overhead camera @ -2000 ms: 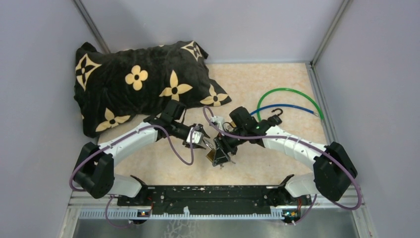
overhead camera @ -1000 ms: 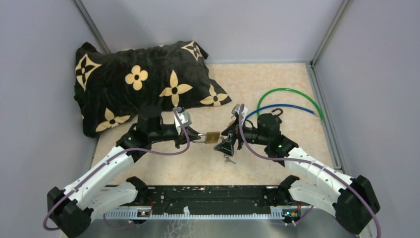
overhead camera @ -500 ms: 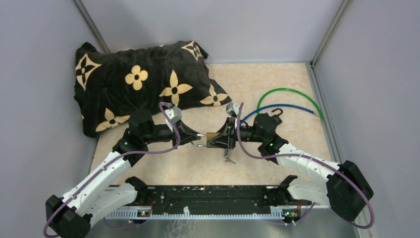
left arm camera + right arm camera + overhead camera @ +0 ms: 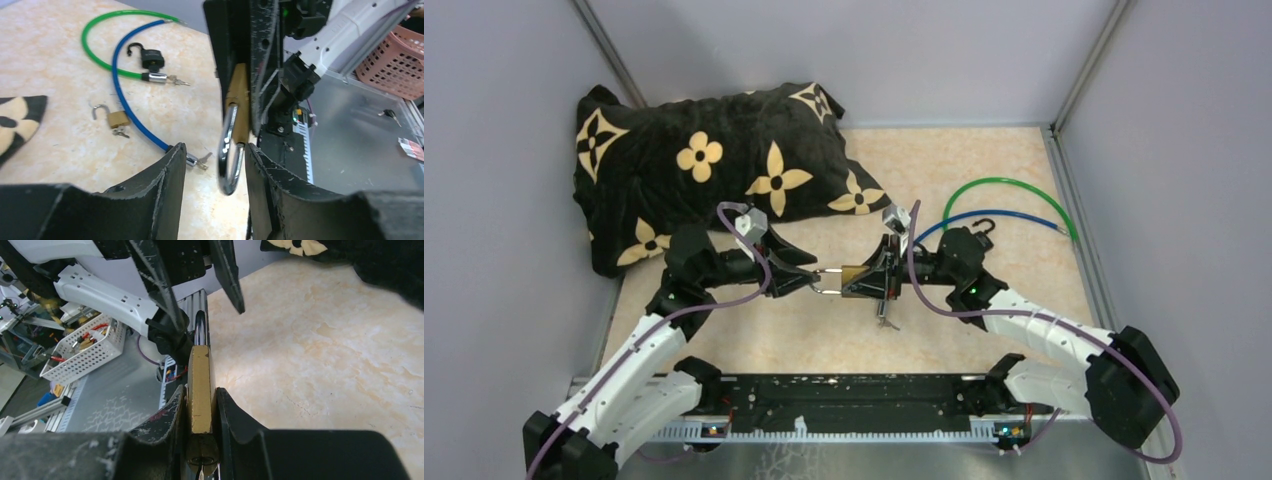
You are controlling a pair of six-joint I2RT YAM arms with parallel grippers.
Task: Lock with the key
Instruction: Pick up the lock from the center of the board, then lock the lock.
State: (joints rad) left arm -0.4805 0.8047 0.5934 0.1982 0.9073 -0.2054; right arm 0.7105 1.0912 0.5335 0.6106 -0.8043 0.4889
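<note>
My left gripper grabs the brass padlock by its steel shackle [image 4: 818,282] [image 4: 228,160] next, which leaves the keyhole free to lock with the key.
A brass padlock [image 4: 852,274] hangs above the table between the two arms, and my right gripper [image 4: 866,280] is shut on its body. In the right wrist view the padlock [image 4: 201,385] is pinched flat between the fingers. A key [image 4: 202,471] sits in the keyhole at its underside. More keys [image 4: 884,318] dangle below it. My left gripper [image 4: 810,273] is open, its fingers [image 4: 170,172] standing on either side of the steel shackle [image 4: 228,160] with a gap on the left side. The shackle lies close to the right finger; whether they touch I cannot tell.
A black pillow [image 4: 704,170] with cream flowers lies at the back left. Green [image 4: 1014,188] and blue [image 4: 999,214] cable locks and a black padlock [image 4: 981,232] lie at the right. A small open brass padlock [image 4: 116,117] rests by the blue cable. Grey walls enclose the table.
My left gripper has opened off the shackle and drawn back a little to the left. The right gripper has closed on the padlock's body and holds it higher than before.
</note>
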